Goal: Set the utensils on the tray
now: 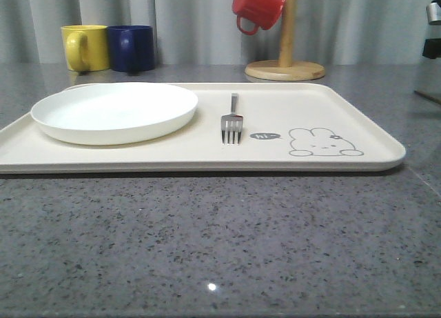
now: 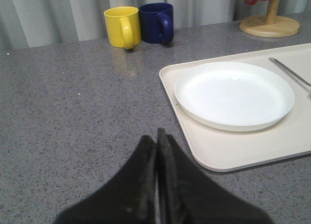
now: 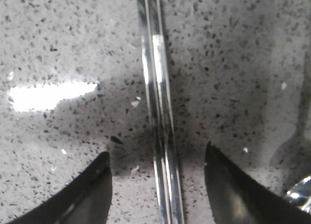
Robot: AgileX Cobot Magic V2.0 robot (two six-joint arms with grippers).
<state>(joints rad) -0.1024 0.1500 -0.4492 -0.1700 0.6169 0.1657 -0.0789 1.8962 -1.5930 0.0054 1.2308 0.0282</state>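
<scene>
The silver chopsticks on the speckled counter are between the fingertips of my right gripper. My right gripper needs to close now. Closing now would hold the chopsticks.
A silver fork lies on the cream tray, tines toward the front, just right of the plate; its handle also shows in the left wrist view. My left gripper is shut and empty, over bare counter beside the tray's corner. In the right wrist view a pair of flat silver chopsticks lies side by side on the speckled counter. My right gripper is open just above them, one finger on each side, not touching. A shiny rounded piece of metal shows at the frame's edge.
A round white plate sits on the tray's left half. A yellow mug and a dark blue mug stand behind the tray at the left. A wooden mug tree holds a red mug at the back.
</scene>
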